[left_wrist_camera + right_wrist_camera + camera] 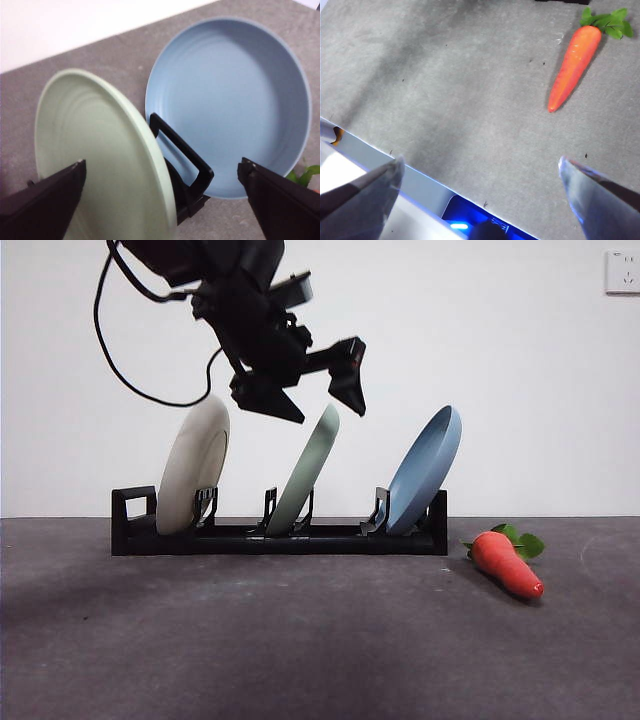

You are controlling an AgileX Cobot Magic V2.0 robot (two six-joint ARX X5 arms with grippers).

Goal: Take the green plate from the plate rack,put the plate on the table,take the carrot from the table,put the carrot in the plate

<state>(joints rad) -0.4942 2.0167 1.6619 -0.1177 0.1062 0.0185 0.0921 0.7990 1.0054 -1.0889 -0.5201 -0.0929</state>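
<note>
The left gripper should pick up the green plate by its top rim point(329, 414) next, because the rack's black wires hold the green plate point(306, 472) low down.
The green plate point(306, 472) point(100, 165) leans in the middle slot of the black plate rack point(280, 537). My left gripper point(325, 402) point(160, 172) hangs open just above the plate's top rim, one jaw on each side of it, not touching. The carrot point(507, 562) point(574, 64) lies on the dark grey table point(300, 640) to the right of the rack, leaves toward the rack. My right gripper point(480, 170) is open over bare table near the front edge, well away from the carrot.
A cream-white plate point(194, 464) stands in the rack's left slot and a blue plate point(426, 468) point(235, 100) in the right slot. The rack's square loop handle point(134, 506) is at its left end. A wall socket point(622, 271) sits top right.
</note>
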